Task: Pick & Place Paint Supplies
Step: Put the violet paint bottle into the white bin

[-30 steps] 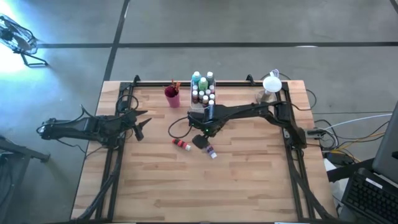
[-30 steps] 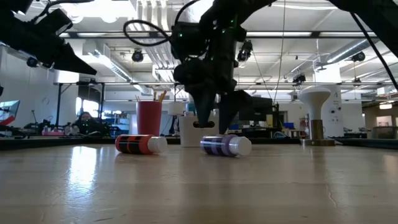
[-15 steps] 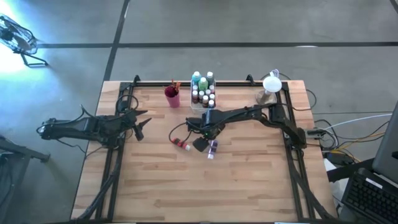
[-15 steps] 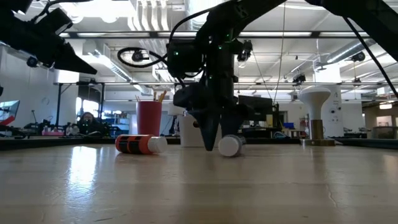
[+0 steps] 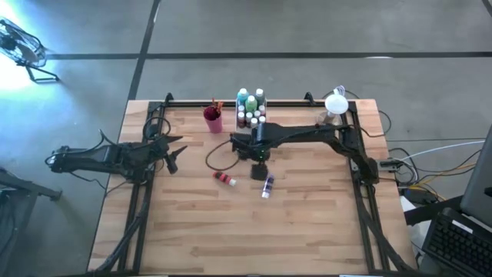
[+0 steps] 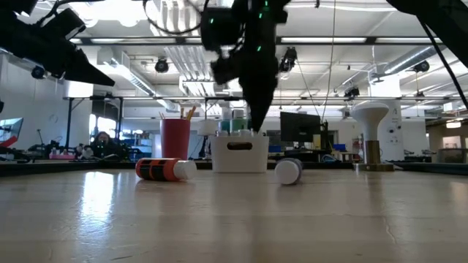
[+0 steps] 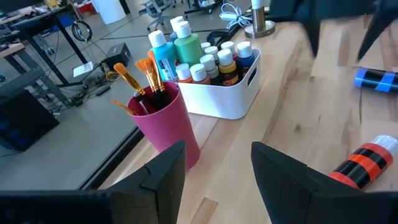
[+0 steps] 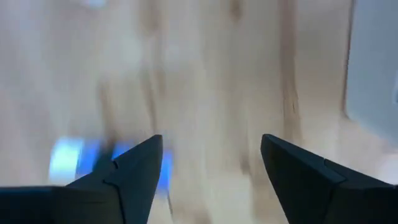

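My right gripper takes the purple-blue bottle by its bottom end point(image 5: 270, 178) next. That keeps the purple-blue bottle's white cap point(image 5: 265, 195) free to grip.
A purple-blue paint bottle point(image 5: 267, 187) lies on its side on the table, its white cap point(image 6: 287, 171) toward the near edge. A red bottle point(image 5: 224, 179) lies on its side to its left. My right gripper point(image 5: 260, 156) hangs open above the table, fingers down, between the purple-blue bottle and the white tray point(image 5: 250, 125); its wrist view point(image 8: 211, 162) shows nothing between the fingers. Several upright bottles point(image 7: 205, 59) stand in the tray. Orange-tipped brushes point(image 7: 142, 73) stand in the magenta cup point(image 7: 166, 124). My left gripper point(image 7: 217, 174) waits open at the table's left edge.
A white lamp-like stand point(image 5: 335, 105) sits at the far right corner. Dark frame rails point(image 5: 361, 165) run along the table's left and right sides. Bare wood point(image 5: 254, 231) stretches toward the near edge in front of the two lying bottles.
My right gripper went down over the purple-blue bottle, rolled at the wrist, then rose empty and drew back toward the tray. The bottle has turned about on the table, its cap now toward the near edge, and lies a little farther right. The red bottle has stayed put.
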You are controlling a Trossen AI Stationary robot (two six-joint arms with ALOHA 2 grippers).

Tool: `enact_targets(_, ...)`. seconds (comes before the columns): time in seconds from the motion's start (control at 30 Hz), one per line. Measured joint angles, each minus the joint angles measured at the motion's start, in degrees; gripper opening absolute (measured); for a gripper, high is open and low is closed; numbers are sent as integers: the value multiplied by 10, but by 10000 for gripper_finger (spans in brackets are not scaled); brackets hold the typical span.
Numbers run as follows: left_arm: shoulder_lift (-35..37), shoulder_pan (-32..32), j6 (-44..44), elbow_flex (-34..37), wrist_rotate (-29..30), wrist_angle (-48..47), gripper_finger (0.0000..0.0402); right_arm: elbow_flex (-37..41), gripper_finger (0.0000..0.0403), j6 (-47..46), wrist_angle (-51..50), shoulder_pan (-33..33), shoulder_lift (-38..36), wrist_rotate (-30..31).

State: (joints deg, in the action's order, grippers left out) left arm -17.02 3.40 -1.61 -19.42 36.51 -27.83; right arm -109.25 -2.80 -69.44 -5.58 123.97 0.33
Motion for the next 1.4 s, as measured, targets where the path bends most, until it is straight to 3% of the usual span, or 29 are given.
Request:
enact_targets(0.17,0,0,0,0,0,6,188,-59,274,169,-142,28,-19,55)
enact_targets(0.43,0,0,79,0,-29,55,188,-41,258,423,-148,95,-26,188)
enact_targets(0.8,0,0,137,0,-30,70,188,37,240,489,-65,114,-26,194)
enact_targets(1.4,0,0,126,0,-30,69,188,141,279,556,37,156,-26,192)
